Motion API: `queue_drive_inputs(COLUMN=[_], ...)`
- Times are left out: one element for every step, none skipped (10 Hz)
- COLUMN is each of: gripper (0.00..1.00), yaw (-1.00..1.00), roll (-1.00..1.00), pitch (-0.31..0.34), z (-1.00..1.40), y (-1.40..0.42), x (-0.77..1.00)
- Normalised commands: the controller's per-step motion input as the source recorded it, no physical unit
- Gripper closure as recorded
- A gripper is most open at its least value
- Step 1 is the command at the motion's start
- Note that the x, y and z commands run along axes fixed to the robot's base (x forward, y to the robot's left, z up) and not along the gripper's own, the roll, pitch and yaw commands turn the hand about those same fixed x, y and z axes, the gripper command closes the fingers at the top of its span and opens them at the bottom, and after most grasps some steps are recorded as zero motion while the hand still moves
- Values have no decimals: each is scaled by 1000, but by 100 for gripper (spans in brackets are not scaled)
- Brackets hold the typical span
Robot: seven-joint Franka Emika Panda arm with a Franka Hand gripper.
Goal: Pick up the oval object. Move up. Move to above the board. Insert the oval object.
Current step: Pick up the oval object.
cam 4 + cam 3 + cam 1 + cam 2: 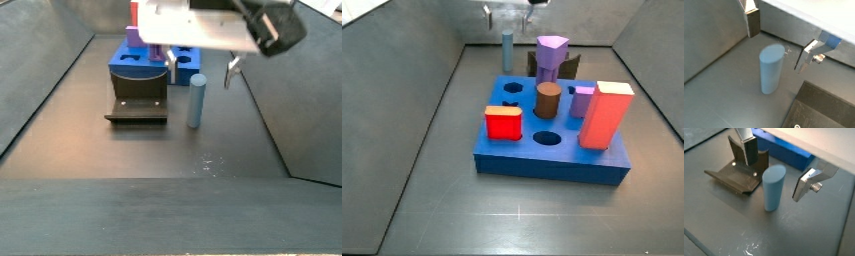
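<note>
My gripper grabs the oval object by its top end (508, 38) next, which leaves its bottom end free to slot into the board (549, 160).
The oval object (771, 67) is a slender pale blue post standing upright on the grey floor, seen in both wrist views (773, 188) and both side views (508, 50) (197, 100). My gripper (779, 40) is open just above it, with one finger on each side of its top (777, 168) (201, 68) and a clear gap to each. The post stands free, and nothing is held. The board (549, 160) is a thick deep blue block with holes, and the post stands beyond its far side. The board's edge shows in a wrist view (784, 153).
The dark fixture (734, 175) (138, 105) stands right beside the post. On the board stand a purple peg (552, 55), a brown cylinder (548, 100), a lilac post (583, 100), a tall red block (607, 115) and a red cube (504, 123). Grey walls enclose the floor.
</note>
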Motion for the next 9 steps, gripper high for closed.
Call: queue_drive_inputs(gripper=[0,0,0,0,0,0,100,100,100], yaw=[6,26,0,0,0,0,0,0,0], roll=[-300,-274,-239,-129,-56,0,0,0,0], pitch=[-144,-134,-126,-111,-54,0,0,0,0], z=[-514,-543,-603,-220,-94,0,0,0,0], y=[0,0,-9,0,0,0,0,0,0], x=[106,71,23,-9,0,0,0,0,0])
